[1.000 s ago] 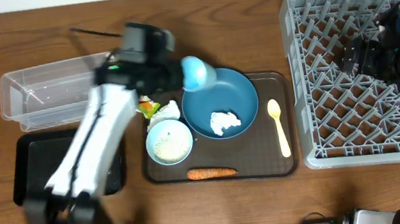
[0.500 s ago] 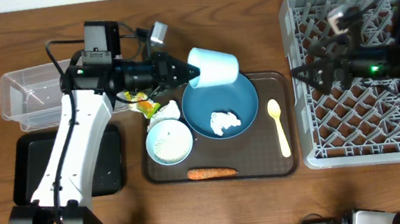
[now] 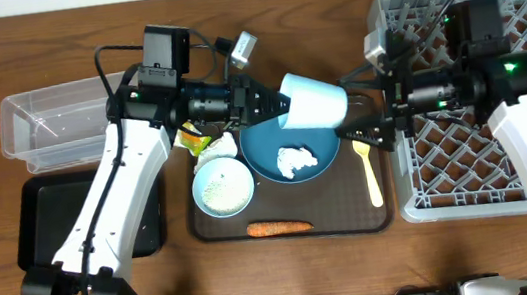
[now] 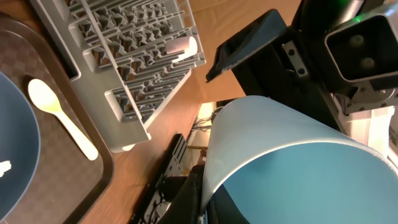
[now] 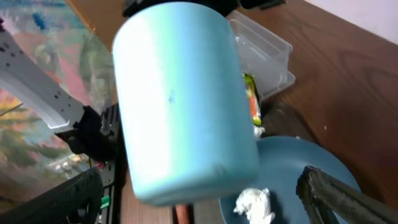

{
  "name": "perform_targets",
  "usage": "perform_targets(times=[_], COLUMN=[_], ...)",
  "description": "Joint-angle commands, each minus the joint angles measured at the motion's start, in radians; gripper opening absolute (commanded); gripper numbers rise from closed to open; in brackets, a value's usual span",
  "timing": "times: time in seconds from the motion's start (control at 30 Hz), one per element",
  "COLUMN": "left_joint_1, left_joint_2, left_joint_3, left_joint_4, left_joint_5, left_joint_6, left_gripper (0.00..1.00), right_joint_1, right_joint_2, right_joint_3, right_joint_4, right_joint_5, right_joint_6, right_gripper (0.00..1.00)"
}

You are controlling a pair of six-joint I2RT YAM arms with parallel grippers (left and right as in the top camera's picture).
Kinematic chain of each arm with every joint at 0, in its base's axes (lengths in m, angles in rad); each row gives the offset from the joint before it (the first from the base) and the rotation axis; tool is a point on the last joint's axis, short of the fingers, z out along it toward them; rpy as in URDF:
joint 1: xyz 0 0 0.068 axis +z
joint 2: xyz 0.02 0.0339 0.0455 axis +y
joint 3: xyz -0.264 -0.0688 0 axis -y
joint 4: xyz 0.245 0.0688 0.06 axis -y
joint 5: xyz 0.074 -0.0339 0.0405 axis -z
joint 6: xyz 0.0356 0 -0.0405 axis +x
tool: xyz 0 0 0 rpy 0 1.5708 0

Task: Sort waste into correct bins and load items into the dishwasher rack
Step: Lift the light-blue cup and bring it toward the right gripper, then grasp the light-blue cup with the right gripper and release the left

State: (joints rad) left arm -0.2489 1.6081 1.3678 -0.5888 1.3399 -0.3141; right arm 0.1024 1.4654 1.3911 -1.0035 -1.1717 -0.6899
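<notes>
The right gripper will next grab the light blue cup around its closed end (image 3: 335, 105), so the cup's rim stays free and the cup can be loaded with its opening first into the rack (image 3: 487, 160).
My left gripper (image 3: 277, 106) is shut on the rim of the light blue cup (image 3: 315, 102), holding it on its side above the dark blue plate (image 3: 273, 146). In the left wrist view one finger (image 4: 185, 206) sits outside the cup (image 4: 292, 155) wall and the other inside. My right gripper (image 3: 351, 106) is open, its fingers either side of the cup's closed end. The right wrist view shows the cup (image 5: 180, 99) filling the gap between its fingers (image 5: 348, 196). A crumpled tissue (image 3: 295, 159) lies on the plate. The grey rack (image 3: 487, 160) stands at the right.
On the brown tray (image 3: 354, 225) are a white bowl of rice (image 3: 223, 188), a carrot (image 3: 279, 228), a yellow spoon (image 3: 367, 167) and a wrapper (image 3: 192, 136). A clear tub (image 3: 48, 118) and a black tray (image 3: 41, 225) sit at the left.
My left arm carried the cup rightward over the plate. My right arm swung left out of the rack, its open fingers now at the cup's closed end.
</notes>
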Motion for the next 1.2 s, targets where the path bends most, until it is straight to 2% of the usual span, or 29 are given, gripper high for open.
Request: perform_targets(times=[0.0, 0.37, 0.77, 1.17], left_joint_1=[-0.002, -0.002, -0.006, -0.006], left_joint_2=[0.002, 0.002, 0.002, 0.002], left_joint_3=[0.005, 0.005, 0.005, 0.005], left_joint_4=[0.008, 0.046, 0.054, 0.056], left_joint_5=[0.037, 0.037, 0.037, 0.037], left_joint_6=[-0.005, -0.093, -0.107, -0.111], left_gripper=[0.06, 0.06, 0.06, 0.06], right_joint_1=[0.032, 0.076, 0.100, 0.115], right_joint_2=[-0.001, -0.001, -0.001, -0.001], right_joint_3=[-0.004, -0.004, -0.004, -0.004], right_joint_4=[0.018, 0.074, 0.127, 0.162], right_joint_5=[-0.030, -0.038, -0.069, -0.068], right_joint_6=[-0.022, -0.022, -0.022, -0.022], right_gripper=[0.95, 0.80, 0.77, 0.69])
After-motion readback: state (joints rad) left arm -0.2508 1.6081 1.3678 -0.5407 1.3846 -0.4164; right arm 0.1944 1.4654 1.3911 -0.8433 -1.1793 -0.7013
